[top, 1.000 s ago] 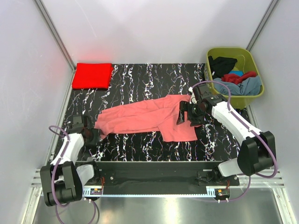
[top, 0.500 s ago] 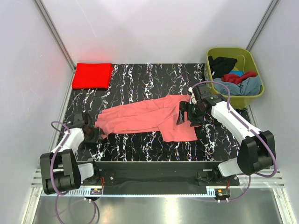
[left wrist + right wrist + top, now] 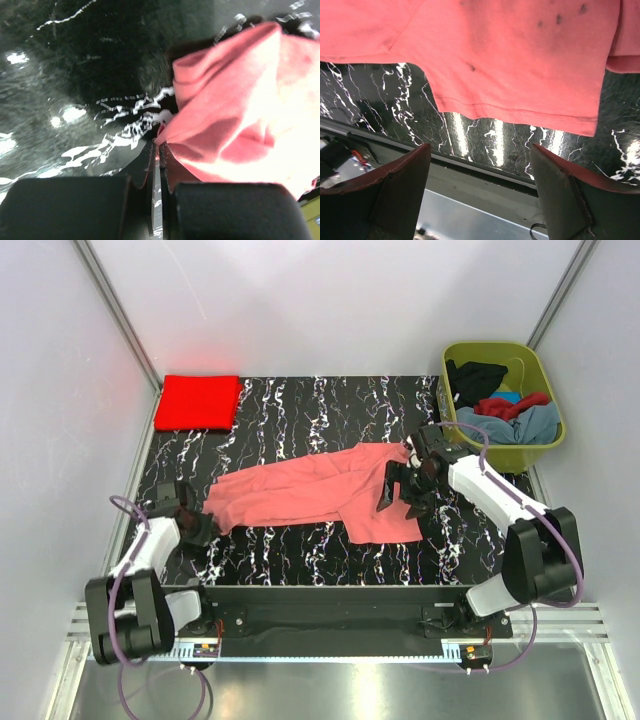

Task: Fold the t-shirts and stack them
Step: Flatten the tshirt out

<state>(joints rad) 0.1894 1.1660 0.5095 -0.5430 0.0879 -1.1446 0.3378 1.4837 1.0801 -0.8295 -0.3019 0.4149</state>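
My left gripper would lift the salmon pink t-shirt's corner by its hem.
A salmon pink t-shirt (image 3: 310, 492) lies rumpled and spread across the middle of the black marbled table. My left gripper (image 3: 205, 528) is at its near-left corner. In the left wrist view the gripper (image 3: 160, 150) is shut, with the shirt's hem (image 3: 225, 125) pinched at the fingertips. My right gripper (image 3: 398, 490) hovers over the shirt's right part, open and empty. In the right wrist view the gripper (image 3: 480, 175) frames the shirt's near hem (image 3: 520, 65). A bright red t-shirt (image 3: 197, 401) lies folded at the far left corner.
An olive-green tub (image 3: 455, 355) stands at the far right and holds black (image 3: 476, 377), dark red (image 3: 508, 405) and grey-blue (image 3: 535, 424) shirts. White walls enclose the table. The table's near edge and a metal rail (image 3: 485, 170) run below the shirt.
My left gripper has moved slightly right and away from me onto the shirt's corner. My right gripper has lowered a little above the shirt. The shirt has barely moved.
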